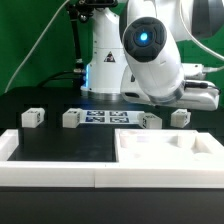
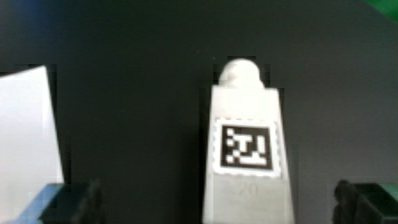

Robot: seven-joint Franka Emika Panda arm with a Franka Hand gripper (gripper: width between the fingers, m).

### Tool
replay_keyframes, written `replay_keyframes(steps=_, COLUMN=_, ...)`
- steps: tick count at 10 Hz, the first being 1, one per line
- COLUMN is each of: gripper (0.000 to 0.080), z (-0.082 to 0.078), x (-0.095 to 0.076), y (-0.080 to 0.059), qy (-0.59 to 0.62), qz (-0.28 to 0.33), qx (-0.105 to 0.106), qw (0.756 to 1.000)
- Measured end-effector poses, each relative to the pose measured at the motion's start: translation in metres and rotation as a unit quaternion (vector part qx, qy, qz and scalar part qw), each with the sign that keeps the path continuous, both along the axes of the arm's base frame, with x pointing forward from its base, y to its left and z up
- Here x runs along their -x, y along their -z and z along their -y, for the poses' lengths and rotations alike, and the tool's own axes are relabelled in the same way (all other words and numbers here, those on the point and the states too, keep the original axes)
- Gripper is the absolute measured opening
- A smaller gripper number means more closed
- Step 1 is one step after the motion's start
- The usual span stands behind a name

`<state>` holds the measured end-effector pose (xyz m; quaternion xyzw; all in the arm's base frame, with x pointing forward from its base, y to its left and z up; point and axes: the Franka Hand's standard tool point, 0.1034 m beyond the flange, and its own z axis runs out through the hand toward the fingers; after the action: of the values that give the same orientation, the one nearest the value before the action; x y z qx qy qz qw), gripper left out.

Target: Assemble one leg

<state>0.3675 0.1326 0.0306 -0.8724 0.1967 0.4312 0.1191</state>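
Note:
My gripper should next grab the leg by its square tagged body (image 2: pixel 247 150). Then the rounded peg stays free to assemble the leg onto the slab.
In the wrist view one leg (image 2: pixel 244 140), a white post with a rounded peg end and a black-and-white tag on its face, lies on the black table. My gripper (image 2: pixel 221 203) is open. Its dark fingertips (image 2: pixel 71 200) stand wide apart on either side of the leg's near end, not touching it. In the exterior view several alike legs sit in a row: two at the left (image 1: pixel 33 117) (image 1: pixel 71 119) and two at the right (image 1: pixel 150 121) (image 1: pixel 181 117). My arm's wrist (image 1: pixel 188 95) hangs over the right pair, and my fingers are hidden there.
The marker board (image 1: pixel 100 118) lies between the legs. A large flat white slab with recesses (image 1: pixel 165 155) lies at the front right. A white border (image 1: pixel 50 172) runs along the table's front. A white edge (image 2: pixel 22 130) shows beside the leg in the wrist view.

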Motion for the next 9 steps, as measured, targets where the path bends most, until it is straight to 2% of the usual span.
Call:
replay_keyframes(steps=4, gripper=0.0649, z=-0.007, x=0.016, y=0.019, qy=-0.008, qz=0.003, qx=0.010, qw=1.000)
replay_keyframes(steps=6, gripper=0.0649, z=-0.008, x=0.023, y=0.023, qy=-0.011, qz=0.002, qx=0.014, qw=1.000)
replay_keyframes(steps=9, gripper=0.0626, z=-0.008, x=0.024, y=0.023, qy=-0.009, qz=0.000, qx=0.016, qw=1.000)
